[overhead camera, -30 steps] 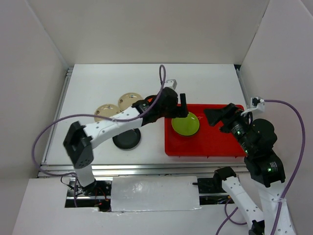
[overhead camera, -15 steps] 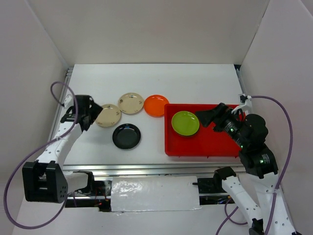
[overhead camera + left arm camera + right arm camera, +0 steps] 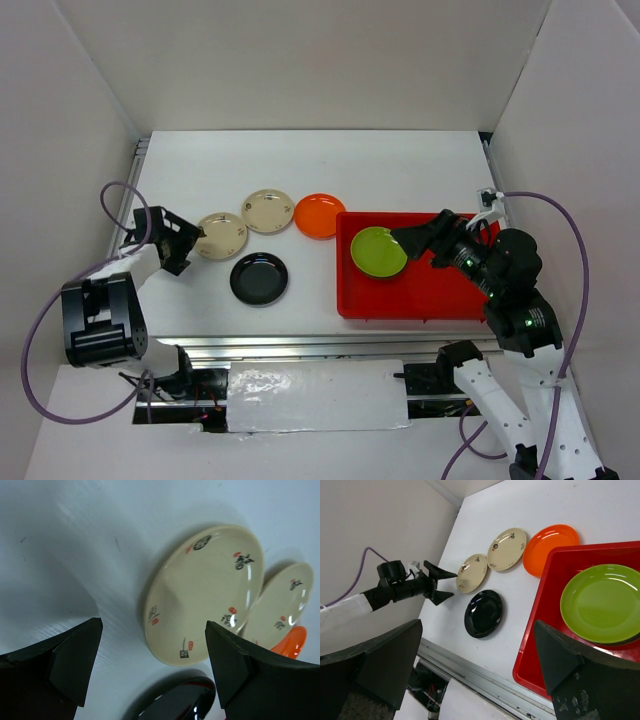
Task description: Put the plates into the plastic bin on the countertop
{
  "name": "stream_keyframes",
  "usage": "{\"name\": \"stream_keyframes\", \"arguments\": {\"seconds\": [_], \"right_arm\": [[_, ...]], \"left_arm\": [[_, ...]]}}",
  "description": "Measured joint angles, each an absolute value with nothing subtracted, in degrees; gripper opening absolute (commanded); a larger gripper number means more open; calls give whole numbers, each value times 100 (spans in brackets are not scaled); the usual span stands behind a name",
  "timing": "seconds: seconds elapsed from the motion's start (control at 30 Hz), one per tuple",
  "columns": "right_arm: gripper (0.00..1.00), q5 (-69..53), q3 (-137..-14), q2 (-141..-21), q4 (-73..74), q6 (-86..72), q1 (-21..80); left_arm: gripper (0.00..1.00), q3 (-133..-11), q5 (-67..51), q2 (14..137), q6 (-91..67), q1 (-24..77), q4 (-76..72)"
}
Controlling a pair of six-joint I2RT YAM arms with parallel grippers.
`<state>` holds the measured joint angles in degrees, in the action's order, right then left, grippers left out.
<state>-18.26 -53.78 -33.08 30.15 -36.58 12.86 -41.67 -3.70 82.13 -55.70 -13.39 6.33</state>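
The left gripper grips the nearer beige plate's rim away from the bin next. This leaves the opposite half free to enter.
The red plastic bin [image 3: 400,308] sits on the right of the white countertop [image 3: 300,165] and holds a lime green plate [image 3: 379,251]. To its left lie an orange plate [image 3: 320,215], two beige patterned plates [image 3: 269,211] [image 3: 222,235] and a black plate [image 3: 259,278]. My left gripper [image 3: 191,240] is open, low at the left edge of the nearer beige plate [image 3: 205,592], and holds nothing. My right gripper [image 3: 415,238] hovers open and empty over the bin beside the green plate [image 3: 602,602].
White walls close in the countertop on three sides. Metal rails [image 3: 300,345] run along the near edge and the left side. The left arm's purple cable [image 3: 110,200] loops near the left wall. The bin's right half [image 3: 630,560] shows bare red floor.
The left arm has swung from above the bin's left end over to the far left and come down beside the beige plate. The right gripper has edged left over the bin.
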Motion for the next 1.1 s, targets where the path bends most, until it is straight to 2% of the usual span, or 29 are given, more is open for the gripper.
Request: {"name": "stream_keyframes", "arguments": {"seconds": [0.07,0.17,0.23,0.27,0.33,0.43,0.5,0.57,0.7,0.73,0.93,1.1], "right_arm": [[100,-1826,-5378,-3306,3011,-3656,1286],[100,-1826,-5378,-3304,3013,-3656,1286],[100,-1824,-5376,-3297,3011,-3658,1286],[100,-1826,-5374,-3293,3004,-3658,1286],[100,-1826,-5363,-3291,3002,-3656,1286],[100,-1826,-5356,-3291,3002,-3656,1286],[100,-1826,-5356,-3291,3002,-3656,1286],[100,-1826,-5356,-3291,3002,-3656,1286],[100,-1826,-5356,-3291,3002,-3656,1286],[100,-1826,-5356,-3291,3002,-3656,1286],[100,-1817,-5356,-3291,3004,-3651,1286],[100,-1800,-5356,-3291,3004,-3647,1286]], "left_arm": [[91,-4086,-421,8423,-5577,-1330,548],[73,-4060,-416,8512,-5603,-1313,405],[67,-4060,-390,8611,-5605,-1299,340],[60,-4062,-397,8683,-5625,-1293,285],[56,-4060,-379,8768,-5701,-1291,174],[43,-4042,-373,8831,-5749,-1288,56],[39,-3983,-364,8842,-5754,-1291,-21],[26,-3933,-362,8840,-5760,-1323,-86],[12,-3887,-454,8849,-5795,-1415,-163],[0,-3887,-489,8847,-5787,-1448,-200],[0,-3640,-565,8337,-5867,-2021,99],[0,-3603,-220,6519,-5819,-2224,985]]}}
